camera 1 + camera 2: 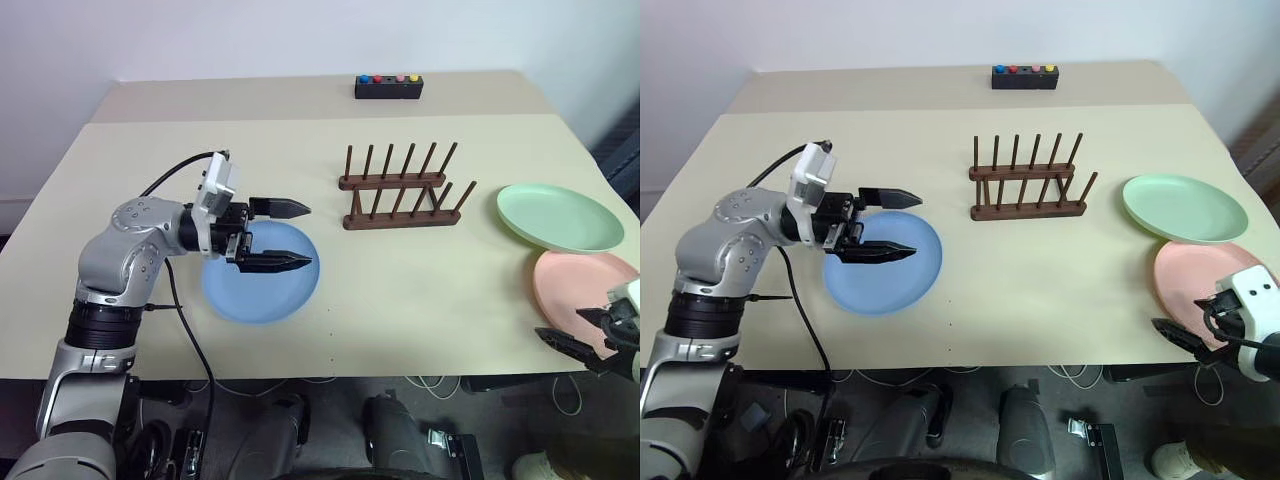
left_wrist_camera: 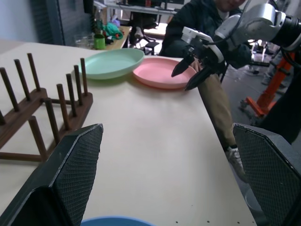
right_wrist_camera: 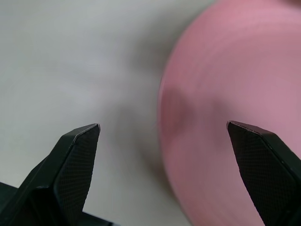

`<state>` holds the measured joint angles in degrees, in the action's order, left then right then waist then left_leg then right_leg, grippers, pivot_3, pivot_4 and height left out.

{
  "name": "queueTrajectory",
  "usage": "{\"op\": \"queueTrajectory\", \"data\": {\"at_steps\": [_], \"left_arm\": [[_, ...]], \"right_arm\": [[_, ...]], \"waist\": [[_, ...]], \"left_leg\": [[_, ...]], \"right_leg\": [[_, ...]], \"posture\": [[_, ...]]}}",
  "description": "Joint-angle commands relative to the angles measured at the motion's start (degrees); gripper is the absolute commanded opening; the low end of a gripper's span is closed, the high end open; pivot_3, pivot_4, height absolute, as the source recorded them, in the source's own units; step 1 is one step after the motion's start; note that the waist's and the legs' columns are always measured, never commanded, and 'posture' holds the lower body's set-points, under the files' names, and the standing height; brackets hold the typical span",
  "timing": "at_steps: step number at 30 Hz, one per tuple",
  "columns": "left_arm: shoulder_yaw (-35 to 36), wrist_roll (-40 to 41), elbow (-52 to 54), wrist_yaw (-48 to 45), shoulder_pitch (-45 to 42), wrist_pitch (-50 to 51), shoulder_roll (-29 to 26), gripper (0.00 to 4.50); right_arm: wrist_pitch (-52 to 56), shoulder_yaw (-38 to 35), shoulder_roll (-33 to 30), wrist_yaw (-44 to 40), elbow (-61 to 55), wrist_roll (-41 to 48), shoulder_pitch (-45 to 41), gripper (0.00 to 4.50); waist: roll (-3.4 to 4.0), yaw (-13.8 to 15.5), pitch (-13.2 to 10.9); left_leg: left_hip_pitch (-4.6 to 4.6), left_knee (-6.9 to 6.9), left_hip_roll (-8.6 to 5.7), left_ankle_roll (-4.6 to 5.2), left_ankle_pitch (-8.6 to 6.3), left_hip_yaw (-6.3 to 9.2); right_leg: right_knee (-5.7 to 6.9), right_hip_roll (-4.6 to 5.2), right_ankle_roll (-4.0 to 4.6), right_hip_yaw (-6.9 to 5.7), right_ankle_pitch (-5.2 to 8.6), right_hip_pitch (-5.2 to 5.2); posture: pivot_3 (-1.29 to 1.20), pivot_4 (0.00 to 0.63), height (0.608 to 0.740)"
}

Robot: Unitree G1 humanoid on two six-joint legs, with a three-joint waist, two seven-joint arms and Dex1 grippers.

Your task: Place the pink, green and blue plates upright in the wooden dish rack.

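My right gripper closes on the pink plate now, since both fingers reach down astride the plate's near rim [image 1: 553, 318] [image 3: 162, 123], one inside.
The light blue plate [image 1: 262, 285] lies flat on the table, left of centre. My left gripper [image 1: 310, 235] hovers over it, level and pointing right, open and empty. The dark wooden dish rack [image 1: 400, 190] stands empty at mid table. The mint green plate [image 1: 560, 217] lies at the right, its edge overlapping the salmon pink plate [image 1: 580, 280] nearer the front. My right gripper [image 1: 560, 323] is open at the pink plate's [image 3: 235, 117] front-left rim, by the table's front edge, holding nothing. The left wrist view shows the rack [image 2: 42, 108], both plates and the right gripper [image 2: 188, 73].
A black box with coloured buttons [image 1: 389, 86] sits at the far edge of the beige table [image 1: 420, 300]. A person in dark clothes [image 2: 202, 19] is beyond the table's right end, near an orange stand [image 2: 268, 89].
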<state>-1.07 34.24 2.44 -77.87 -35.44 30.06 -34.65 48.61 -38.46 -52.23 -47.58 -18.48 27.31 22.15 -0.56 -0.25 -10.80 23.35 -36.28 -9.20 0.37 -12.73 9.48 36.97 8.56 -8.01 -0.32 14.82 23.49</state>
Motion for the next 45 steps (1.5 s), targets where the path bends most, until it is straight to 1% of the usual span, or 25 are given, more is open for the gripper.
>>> {"op": "queueTrajectory", "data": {"at_steps": [1, 2, 3, 5, 10, 11, 13, 17, 22, 24, 27, 30, 33, 36, 39, 43, 45], "left_arm": [[0.10, -0.10, 1.08, -0.08, -0.25, -1.52, -0.36, 4.50], [0.00, -0.08, 1.02, -0.01, -0.28, -1.61, -0.38, 4.50], [-0.07, -0.08, 0.99, 0.04, -0.28, -1.71, -0.40, 4.50], [-0.21, -0.05, 1.10, 0.17, -0.25, -1.77, -0.40, 4.50], [-0.51, -0.23, 1.46, 0.51, -0.04, -1.90, -0.43, 4.50], [-0.55, -0.23, 1.45, 0.46, -0.03, -1.86, -0.52, 4.50], [-0.55, -0.26, 1.37, 0.48, -0.04, -1.89, -0.56, 4.50], [-0.52, -0.28, 1.21, 0.55, -0.08, -2.01, -0.49, 4.50], [-0.51, -0.40, 0.74, 0.56, -0.28, -2.27, -0.39, 4.50], [-0.58, -0.52, 0.57, 0.46, -0.31, -2.53, -0.43, 4.50], [-0.60, -0.69, 0.11, 0.41, -0.46, -2.93, -0.26, 4.50], [-0.60, -0.73, -0.17, 0.53, -0.60, -3.06, 0.02, 4.50], [-0.58, -0.74, -0.25, 0.63, -0.66, -3.12, 0.14, 4.50], [-0.53, -0.86, -0.39, 0.62, -0.52, -3.35, 0.14, 4.50], [-0.48, -0.80, -0.69, 0.57, -0.70, -3.35, 0.20, 4.50], [-0.46, -0.88, -1.20, 0.52, -1.11, -3.53, 0.34, 4.50], [-0.40, -0.96, -1.53, 0.54, -1.22, -3.80, 0.47, 4.50]], "right_arm": [[1.47, 0.17, -0.77, 0.81, -0.81, 0.35, -1.58, 4.20], [1.94, 0.29, -0.81, 0.94, -0.65, 0.37, -2.01, 3.92], [2.46, 0.42, -0.83, 0.98, -0.57, 0.51, -2.28, 3.76], [2.74, 1.54, -0.83, 1.22, -0.11, -0.10, -2.49, 2.82], [2.87, 3.00, -1.06, 1.92, 0.17, -0.83, -3.24, 0.23], [2.91, 3.15, -1.25, 1.90, 0.15, -0.95, -3.33, 0.05], [3.13, 3.24, -1.46, 1.88, 0.03, -1.00, -3.63, 0.05], [3.52, 3.09, -2.11, 1.28, -0.34, -0.95, -3.94, 0.05], [5.55, 0.57, -4.38, -1.40, -3.16, 0.56, -3.03, 0.05], [7.11, -1.27, -5.38, -3.49, -4.83, 1.99, -2.26, 0.05], [10.17, -5.86, -8.50, -9.35, -8.80, 4.39, 1.37, 0.05], [12.26, -8.68, -10.13, -12.41, -10.87, 5.66, 3.62, 0.05], [12.98, -9.98, -10.78, -13.90, -12.13, 5.83, 4.76, 0.05], [15.57, -12.38, -11.04, -16.42, -14.48, 10.12, 2.97, 0.05], [19.30, -14.42, -11.10, -17.99, -16.66, 16.73, -0.79, 0.05], [23.51, -16.36, -11.29, -17.42, -17.07, 23.57, -6.15, 0.05], [25.84, -17.66, -11.27, -16.34, -16.09, 29.01, -10.61, 0.05]], "waist": [[0.00, -0.06, 0.00], [0.00, -0.06, 0.00], [0.00, -0.06, 0.00], [0.00, -0.01, 0.00], [-0.01, 0.17, 0.00], [-0.09, 0.09, 0.04], [-0.19, 0.13, 0.09], [-0.18, 0.51, 0.09], [-0.18, 0.73, 0.09], [-0.18, 0.86, 0.09], [-0.15, 1.04, 0.09], [-0.17, 1.00, 0.08], [-0.17, 1.03, 0.08], [-0.15, 0.97, 0.08], [-0.15, 0.95, 0.08], [-0.16, 1.05, 0.08], [-0.15, 1.05, 0.08]], "left_leg": [[0.00, 0.00, 0.00, 0.00, 0.00, 0.00], [0.00, 0.00, 0.00, 0.00, 0.00, 0.00], [0.00, 0.00, 0.00, 0.00, 0.00, 0.00], [0.00, 0.01, 0.00, 0.00, 0.00, 0.00], [0.00, 0.00, 0.00, 0.01, 0.00, 0.00], [0.00, 0.00, 0.00, 0.01, 0.00, 0.00], [-0.02, -0.01, 0.03, 0.00, -0.01, 0.00], [-0.02, 0.01, 0.02, 0.02, -0.02, -0.01], [-0.01, 0.01, 0.02, 0.03, -0.02, -0.02], [0.00, 0.02, 0.03, 0.03, -0.03, -0.02], [0.02, 0.01, 0.02, 0.06, -0.04, -0.04], [0.02, 0.01, 0.04, 0.09, -0.06, -0.04], [0.02, 0.01, 0.04, 0.11, -0.08, -0.04], [0.03, 0.02, 0.04, 0.13, -0.09, -0.05], [0.03, 0.02, 0.07, 0.13, -0.09, -0.05], [0.05, 0.03, 0.09, 0.15, -0.10, -0.05], [0.06, 0.01, 0.08, 0.20, -0.13, -0.04]], "right_leg": [[0.00, 0.00, 0.00, 0.00, 0.00, 0.00], [0.00, 0.00, 0.00, 0.00, 0.00, 0.00], [0.00, 0.00, 0.00, 0.00, 0.00, 0.00], [0.00, 0.00, 0.00, 0.00, 0.00, 0.00], [-0.02, 0.00, 0.00, 0.00, 0.00, 0.00], [-0.02, 0.00, 0.00, 0.00, 0.00, 0.00], [-0.03, -0.02, 0.00, 0.00, 0.00, -0.03], [-0.05, -0.02, 0.00, 0.00, 0.00, -0.02], [-0.06, -0.03, 0.00, 0.00, 0.00, -0.02], [-0.08, -0.02, 0.00, -0.01, 0.00, -0.01], [-0.10, -0.03, 0.00, -0.01, 0.00, -0.01], [-0.18, -0.03, -0.01, -0.02, 0.00, -0.05], [-0.25, -0.02, -0.02, -0.02, 0.00, -0.06], [-0.34, -0.01, -0.02, -0.02, 0.00, -0.08], [-0.38, -0.01, -0.02, -0.02, -0.01, -0.09], [-0.52, -0.01, -0.01, -0.03, -0.01, -0.14], [-0.64, -0.01, -0.07, -0.05, -0.05, -0.19]], "posture": [[0.00, 0.150, 0.740], [0.00, 0.150, 0.740], [0.00, 0.150, 0.740], [0.00, 0.150, 0.740], [0.00, 0.150, 0.740], [0.00, 0.150, 0.740], [0.00, 0.150, 0.740], [0.00, 0.150, 0.740], [0.00, 0.150, 0.740], [0.00, 0.150, 0.740], [0.00, 0.150, 0.740], [0.00, 0.150, 0.740], [0.00, 0.150, 0.740], [0.00, 0.150, 0.740], [0.00, 0.150, 0.740], [0.00, 0.150, 0.740], [0.00, 0.150, 0.740]]}}
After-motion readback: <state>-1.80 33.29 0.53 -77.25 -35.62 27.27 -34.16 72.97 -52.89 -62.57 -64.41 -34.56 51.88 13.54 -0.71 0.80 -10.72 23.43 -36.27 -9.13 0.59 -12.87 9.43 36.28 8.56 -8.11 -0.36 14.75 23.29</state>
